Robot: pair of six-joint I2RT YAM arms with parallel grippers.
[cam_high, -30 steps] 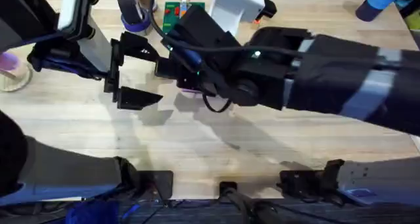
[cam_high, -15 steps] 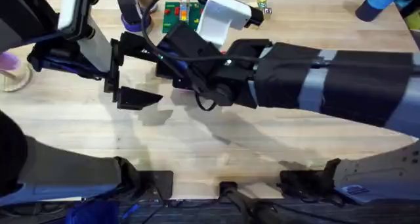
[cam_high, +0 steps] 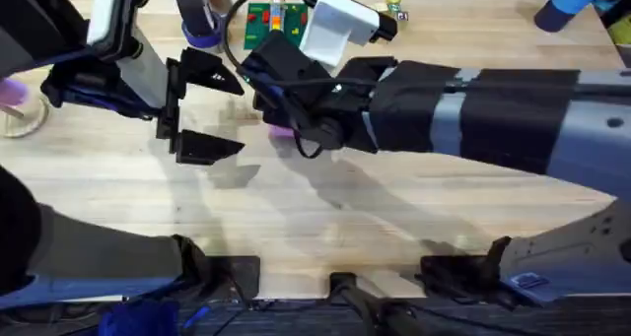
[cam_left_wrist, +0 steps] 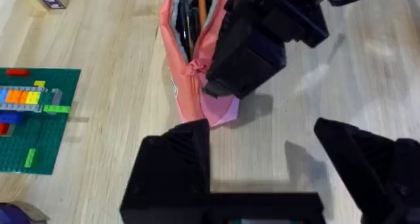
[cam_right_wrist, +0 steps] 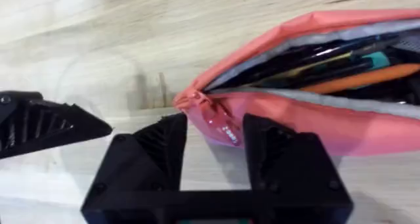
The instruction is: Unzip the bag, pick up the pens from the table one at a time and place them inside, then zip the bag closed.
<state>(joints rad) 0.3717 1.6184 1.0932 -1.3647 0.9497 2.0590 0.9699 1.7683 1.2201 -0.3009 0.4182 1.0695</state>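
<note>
My left gripper grips the bag (cam_left_wrist: 197, 86) by its closed end (cam_left_wrist: 195, 110) next, since my right gripper crowds the zipper pull and pens fill the bag's opening.
The pink bag (cam_right_wrist: 308, 129) lies on the table (cam_high: 325, 218) with its zipper open. Dark pens (cam_right_wrist: 315, 53) rest inside it beside orange and teal ones, and the pens (cam_left_wrist: 190, 20) also show through the mouth in the left wrist view. My right gripper (cam_right_wrist: 216, 142) sits at the bag's end, its black fingers drawn in close on the zipper pull (cam_right_wrist: 223, 132). In the overhead view the right gripper (cam_high: 281, 114) covers most of the bag (cam_high: 283, 131). My left gripper (cam_left_wrist: 262, 152) hovers open just short of that end of the bag (cam_left_wrist: 197, 86), holding nothing.
A green brick baseplate (cam_high: 268, 16) lies behind the bag. A purple cup (cam_high: 202, 31) stands at the back left, a clear cup (cam_high: 20, 114) at the far left. The near half of the table is bare wood.
My right arm has shifted a little to the left over the bag. The left arm has stayed where it was.
</note>
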